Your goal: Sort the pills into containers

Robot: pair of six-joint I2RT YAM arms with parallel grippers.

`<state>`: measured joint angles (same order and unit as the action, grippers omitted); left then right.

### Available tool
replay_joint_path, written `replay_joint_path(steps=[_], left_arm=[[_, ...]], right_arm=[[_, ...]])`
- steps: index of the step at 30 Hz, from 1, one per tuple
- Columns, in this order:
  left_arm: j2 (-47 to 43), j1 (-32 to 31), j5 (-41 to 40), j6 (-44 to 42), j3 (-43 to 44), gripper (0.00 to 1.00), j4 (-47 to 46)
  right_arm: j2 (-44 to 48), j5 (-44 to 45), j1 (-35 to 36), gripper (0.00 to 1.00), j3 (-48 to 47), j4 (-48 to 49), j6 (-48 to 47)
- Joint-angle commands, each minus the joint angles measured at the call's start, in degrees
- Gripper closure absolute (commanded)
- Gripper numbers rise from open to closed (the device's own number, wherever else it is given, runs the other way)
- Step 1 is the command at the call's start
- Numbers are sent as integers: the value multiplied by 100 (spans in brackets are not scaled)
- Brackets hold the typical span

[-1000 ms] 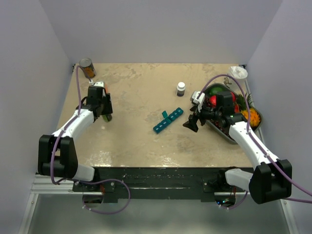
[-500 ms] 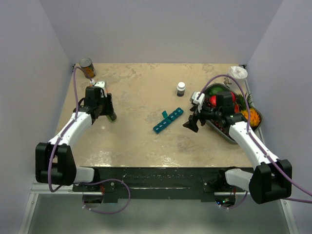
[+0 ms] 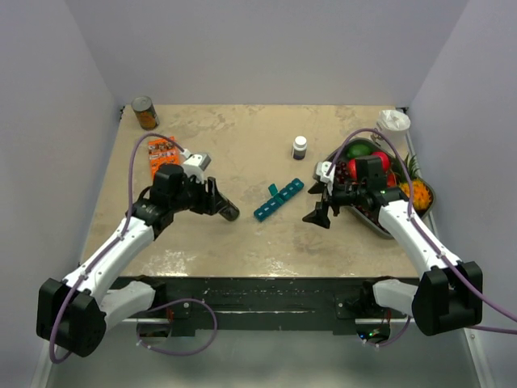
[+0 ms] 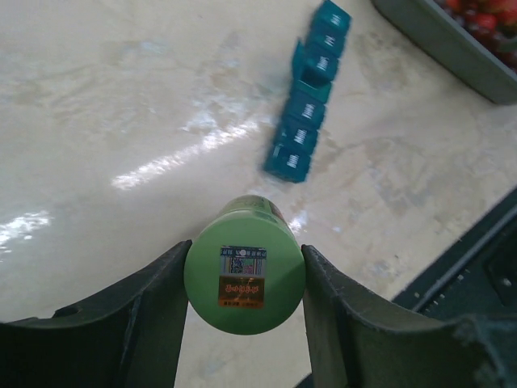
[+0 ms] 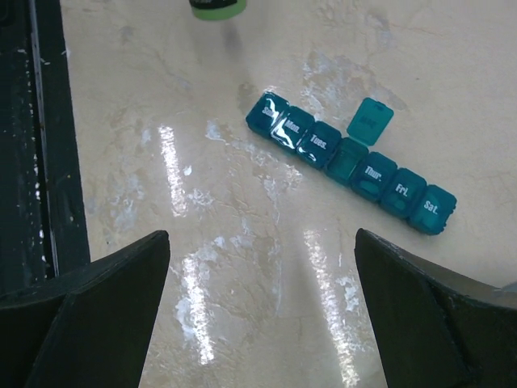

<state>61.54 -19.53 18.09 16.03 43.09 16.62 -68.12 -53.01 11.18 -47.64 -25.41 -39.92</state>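
Observation:
I should reach the green bottle with my right gripper and grab its dark body (image 3: 229, 211) (image 5: 214, 3). Its labelled end then stays free for my left gripper to open.
The containers (image 3: 279, 199) are a teal strip of day-labelled compartments lying slantwise mid-table, one middle lid (image 5: 370, 121) standing open. My left gripper (image 3: 215, 205) is shut on a green bottle (image 4: 245, 276), held sideways just left of the strip; the bottle's labelled end faces the wrist camera and the containers (image 4: 309, 121) lie beyond it. My right gripper (image 3: 319, 212) hangs open just right of the strip, nothing between its fingers; in its wrist view the containers (image 5: 355, 162) lie ahead and the green bottle (image 5: 218, 8) shows at the top edge. No pills show.
A small white bottle with a white cap and a dark label (image 3: 300, 147) stands behind the strip. A brown tin can (image 3: 145, 113) is at the back left corner, an orange packet (image 3: 162, 153) near it. A grey fruit tray (image 3: 373, 227) sits under the right arm.
The left arm swung from the back left toward the centre, carrying the green bottle and tipping it sideways; the orange packet is now uncovered. The right gripper barely moved.

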Motion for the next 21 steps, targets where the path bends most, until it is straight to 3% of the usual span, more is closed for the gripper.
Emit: replay_joint_path(steps=[1,7,21], left_arm=[[-423,-393,863,909,-405,100,-1201],[-327,-1131,802,1745,-731,100,-2486],[226,-1913,327,2352,-706,100,-3455]], right_arm=[[18,-701,7,1,-185,-219,-394],[9,-754,174,1,-106,-61,-236],[-88,-772,464,1,-53,36,-157]])
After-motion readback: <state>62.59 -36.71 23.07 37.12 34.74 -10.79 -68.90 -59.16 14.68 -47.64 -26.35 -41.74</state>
